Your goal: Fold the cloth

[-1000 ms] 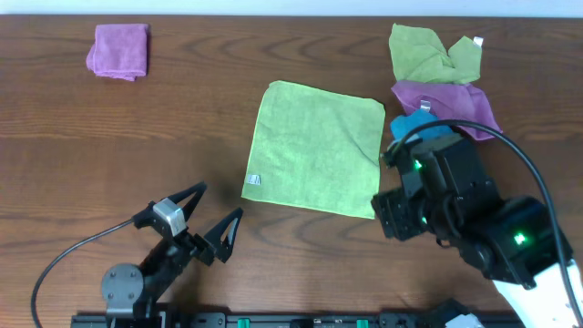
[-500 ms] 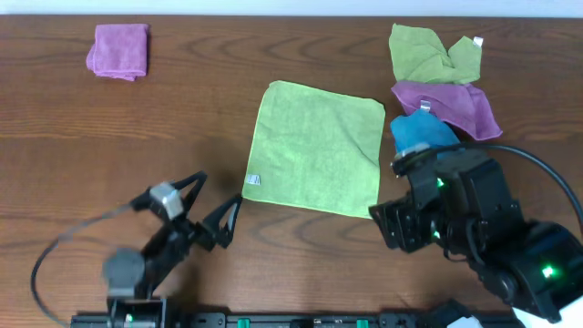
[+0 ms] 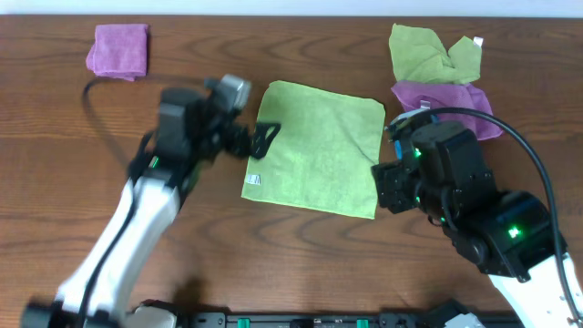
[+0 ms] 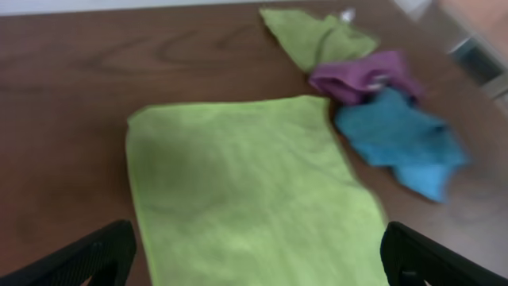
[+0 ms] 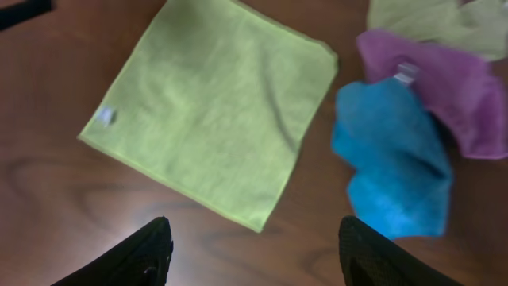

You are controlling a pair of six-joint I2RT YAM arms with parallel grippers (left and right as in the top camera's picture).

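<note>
Next, my left gripper will close and press its fingertips onto the light green cloth near the far corner on the tag side, then slide it to square the cloth for folding.
The light green cloth lies flat and spread out in the middle of the table, with a small white tag at its front left corner. My left gripper is open and empty over the cloth's left edge; in the left wrist view the cloth fills the space between the open fingers. My right gripper is by the cloth's front right corner. In the right wrist view its fingers are open and empty above bare table, just in front of the cloth.
A folded purple cloth lies at the far left. At the far right lie a crumpled green cloth, a purple cloth and a blue cloth, close to the spread cloth's right edge.
My left arm has swung from the table's front up to the cloth's left edge. My right arm has shifted slightly back.
</note>
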